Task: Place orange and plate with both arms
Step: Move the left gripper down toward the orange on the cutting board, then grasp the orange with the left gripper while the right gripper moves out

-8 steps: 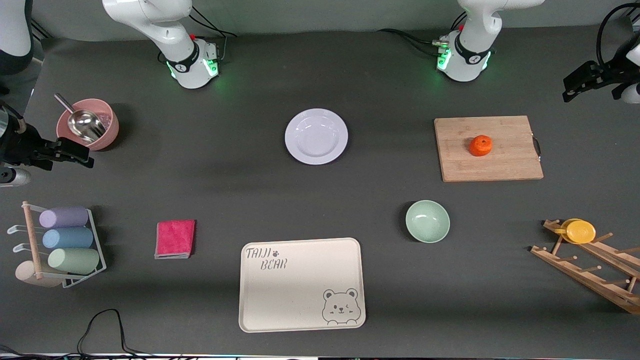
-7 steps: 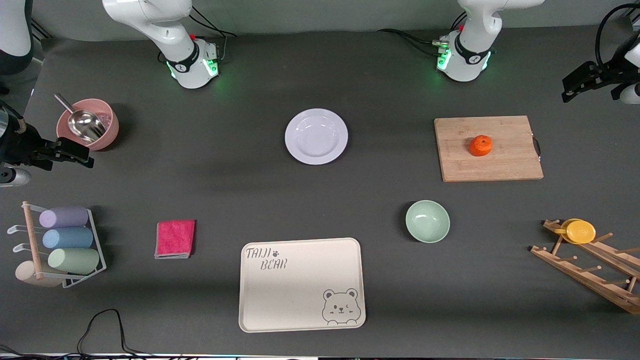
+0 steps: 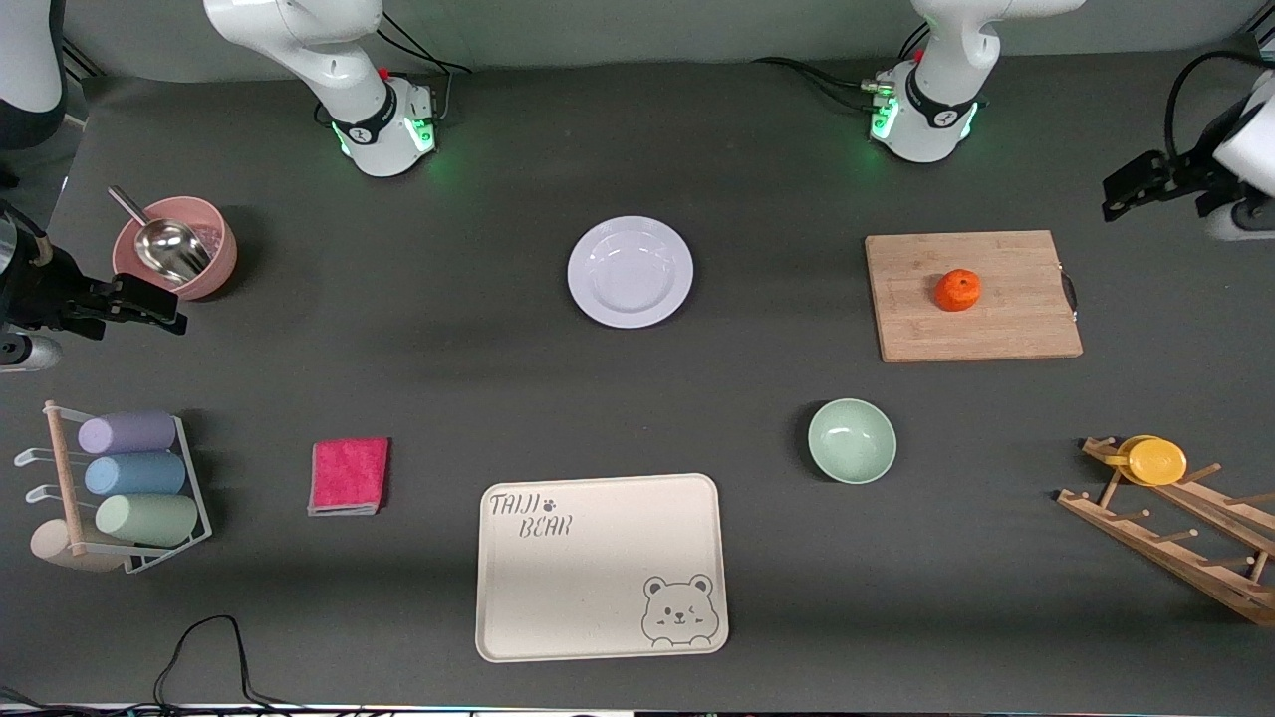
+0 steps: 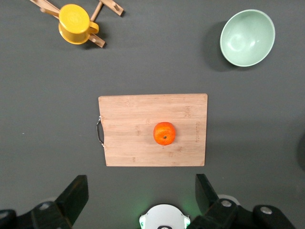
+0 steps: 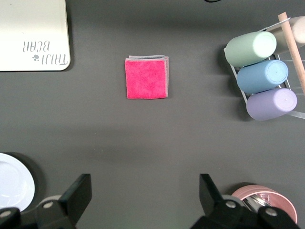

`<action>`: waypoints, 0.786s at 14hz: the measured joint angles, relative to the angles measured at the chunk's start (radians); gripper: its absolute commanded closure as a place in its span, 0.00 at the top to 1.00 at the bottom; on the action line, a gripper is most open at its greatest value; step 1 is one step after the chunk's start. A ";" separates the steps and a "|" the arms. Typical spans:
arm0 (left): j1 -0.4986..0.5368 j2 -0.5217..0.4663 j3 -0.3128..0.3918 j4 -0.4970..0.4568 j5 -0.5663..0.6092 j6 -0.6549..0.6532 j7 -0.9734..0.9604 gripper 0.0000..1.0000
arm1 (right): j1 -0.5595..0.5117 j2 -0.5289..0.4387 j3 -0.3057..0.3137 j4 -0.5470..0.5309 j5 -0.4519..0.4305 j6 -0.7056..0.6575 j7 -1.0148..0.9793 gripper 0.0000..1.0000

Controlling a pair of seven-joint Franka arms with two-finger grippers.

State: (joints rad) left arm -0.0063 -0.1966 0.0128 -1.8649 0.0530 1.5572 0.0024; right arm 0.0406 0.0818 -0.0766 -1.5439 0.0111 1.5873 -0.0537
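The robot's left hand should next pick up the orange (image 3: 957,290) by its round sides, so that the orange can go on the white plate (image 3: 630,271).
The orange (image 3: 957,290) rests on a wooden cutting board (image 3: 971,329); the left wrist view shows it (image 4: 164,133) too. The white plate (image 3: 630,271) lies on the table between the two arm bases, and its edge (image 5: 14,186) shows in the right wrist view. My left gripper (image 3: 1124,191) hangs open and empty over the left arm's end of the table, near the board, with its fingers (image 4: 76,193) spread wide. My right gripper (image 3: 167,311) hangs open and empty over the right arm's end, beside a pink bowl.
A mint-green bowl (image 3: 852,440) and a cream bear tray (image 3: 598,607) lie nearer the front camera. A pink cloth (image 3: 349,475), a rack of pastel cups (image 3: 129,478), the pink bowl with a metal scoop (image 3: 174,247) and a wooden rack with a yellow cup (image 3: 1155,461) stand around.
My left gripper has shifted a little downward. The right arm and all objects stay where they were.
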 measured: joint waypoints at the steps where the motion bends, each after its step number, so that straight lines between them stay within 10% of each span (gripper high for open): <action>1: 0.000 -0.006 0.000 -0.066 0.000 0.067 0.000 1.00 | 0.000 0.000 0.000 0.000 0.000 0.000 0.000 1.00; 11: 0.000 -0.060 0.006 -0.747 -0.010 0.797 -0.035 1.00 | 0.000 0.000 0.000 0.000 0.000 0.000 0.000 1.00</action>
State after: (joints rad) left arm -0.0060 -0.2565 0.0186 -2.6114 0.0433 2.3539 -0.0322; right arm 0.0406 0.0818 -0.0767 -1.5439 0.0111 1.5872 -0.0536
